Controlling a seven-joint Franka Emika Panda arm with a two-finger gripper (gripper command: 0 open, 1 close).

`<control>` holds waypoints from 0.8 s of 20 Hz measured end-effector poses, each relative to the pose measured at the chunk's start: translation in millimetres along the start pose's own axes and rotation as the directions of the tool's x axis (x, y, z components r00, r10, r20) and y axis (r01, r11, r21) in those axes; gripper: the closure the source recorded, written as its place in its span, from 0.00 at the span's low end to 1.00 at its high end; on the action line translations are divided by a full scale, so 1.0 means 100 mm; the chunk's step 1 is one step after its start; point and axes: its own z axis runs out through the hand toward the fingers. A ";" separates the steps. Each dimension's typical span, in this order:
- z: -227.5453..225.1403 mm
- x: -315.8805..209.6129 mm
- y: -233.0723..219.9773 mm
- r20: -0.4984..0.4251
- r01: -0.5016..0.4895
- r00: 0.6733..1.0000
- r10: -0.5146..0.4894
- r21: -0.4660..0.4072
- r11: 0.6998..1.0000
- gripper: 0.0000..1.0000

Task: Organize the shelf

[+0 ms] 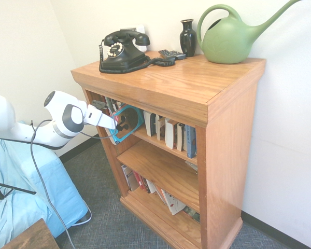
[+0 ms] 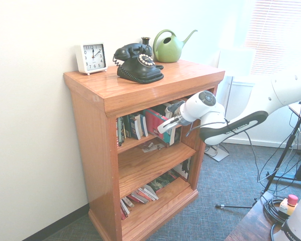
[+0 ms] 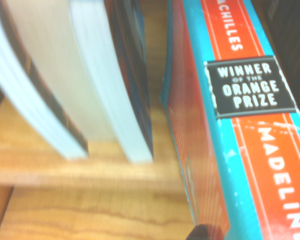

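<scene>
The red and teal book is still short of the pale-paged books on the wooden board. The book should move about 6 cm deeper into the shelf and about 2 cm down next, before my gripper releases it.
The shelf is an orange-brown wooden bookcase against the wall. My gripper reaches into the open front of its top tier, shut on a red and teal book. The book leans tilted at that end of the tier. In the wrist view its spine reads "Winner of the Orange Prize" and fills one side. Three pale-paged books stand beside it across a narrow gap, on the wooden board.
A black rotary phone, a dark vase, a remote, a green watering can and a white clock sit on top. More books line the top tier. Others lie on the bottom tier. A dark table corner is nearby.
</scene>
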 end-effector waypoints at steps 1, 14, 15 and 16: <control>0.02 0.03 -0.03 -0.010 0.007 1.000 -0.007 -0.001 1.000 1.00; 0.26 -0.06 -0.18 -0.070 0.062 0.995 -0.064 -0.018 0.998 1.00; 0.27 -0.07 -0.19 -0.074 0.064 0.995 -0.065 -0.016 0.998 1.00; 0.28 -0.08 -0.20 -0.079 0.066 0.995 -0.067 -0.014 0.998 1.00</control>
